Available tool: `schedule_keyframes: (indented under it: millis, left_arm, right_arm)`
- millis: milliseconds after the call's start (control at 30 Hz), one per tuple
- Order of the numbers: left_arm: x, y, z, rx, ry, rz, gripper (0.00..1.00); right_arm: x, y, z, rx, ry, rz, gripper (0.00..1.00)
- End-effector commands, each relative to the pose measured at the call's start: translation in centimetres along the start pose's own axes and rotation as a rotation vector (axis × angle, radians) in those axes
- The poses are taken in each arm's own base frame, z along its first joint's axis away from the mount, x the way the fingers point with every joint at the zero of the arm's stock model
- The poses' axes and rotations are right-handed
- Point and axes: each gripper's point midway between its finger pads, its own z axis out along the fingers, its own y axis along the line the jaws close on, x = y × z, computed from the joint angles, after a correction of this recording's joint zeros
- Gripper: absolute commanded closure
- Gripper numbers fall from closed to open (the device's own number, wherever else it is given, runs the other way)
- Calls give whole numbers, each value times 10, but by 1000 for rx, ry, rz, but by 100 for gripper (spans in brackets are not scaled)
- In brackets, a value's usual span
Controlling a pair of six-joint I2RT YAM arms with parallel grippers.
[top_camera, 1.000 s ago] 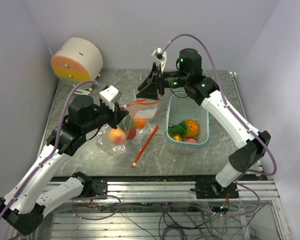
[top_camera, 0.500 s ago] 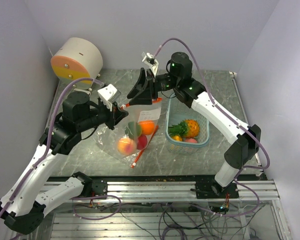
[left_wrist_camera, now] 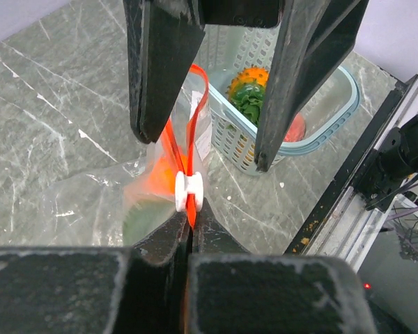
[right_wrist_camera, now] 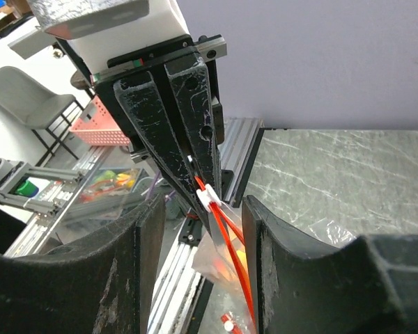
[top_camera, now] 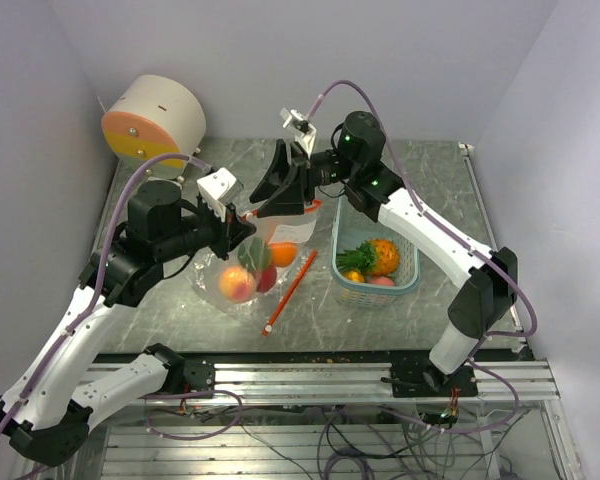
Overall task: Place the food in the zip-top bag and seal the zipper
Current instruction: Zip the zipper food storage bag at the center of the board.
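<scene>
My right gripper grabs the white slider (left_wrist_camera: 188,193) by its sides next, to draw the slider along the red zipper and seal the bag.
A clear zip-top bag (top_camera: 255,270) with a red zipper hangs above the table. It holds a peach (top_camera: 236,284), an orange (top_camera: 283,252), a green piece and a red piece. My left gripper (top_camera: 242,223) is shut on the zipper strip just behind the white slider (left_wrist_camera: 188,193). My right gripper (top_camera: 280,188) is open, its fingers (left_wrist_camera: 160,76) on either side of the red zipper (right_wrist_camera: 231,250) close to the slider (right_wrist_camera: 210,197). More food lies in the teal basket (top_camera: 408,262): a bumpy orange fruit (top_camera: 383,255), leafy greens, a red piece and a yellow piece.
The red zipper of a second, empty clear bag (top_camera: 291,289) lies on the table between the hanging bag and basket. A cream and orange drum (top_camera: 155,120) stands at the back left. The metal rail (top_camera: 310,365) runs along the near table edge. Walls close in the left, back and right.
My right gripper has moved left, up to the left gripper, and now straddles the zipper. The bag has swung and the food in it has shifted.
</scene>
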Motion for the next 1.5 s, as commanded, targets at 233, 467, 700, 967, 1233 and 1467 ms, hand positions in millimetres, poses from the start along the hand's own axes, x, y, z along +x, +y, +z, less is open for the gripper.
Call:
schedule_keyframes:
  millis: [233, 467, 700, 967, 1233, 1467]
  left_arm:
    - [-22, -8, -8, 30, -67, 12, 93]
    - [-20, -7, -8, 23, -65, 12, 93]
    - [-20, -2, -11, -8, -66, 17, 93]
    - [-23, 7, -21, -72, -66, 40, 93]
    - [-28, 12, -26, -113, -87, 45, 93]
    - [-28, 22, -32, -178, -82, 56, 93]
  right_arm:
    - [8, -13, 15, 34, 17, -16, 53]
    - [10, -13, 20, 18, 13, -7, 58]
    - [17, -13, 20, -2, 22, 26, 77]
    - [29, -17, 4, 10, 44, 86, 90]
    - [51, -29, -23, 79, 67, 159, 92]
    - [83, -31, -38, 137, 139, 215, 92]
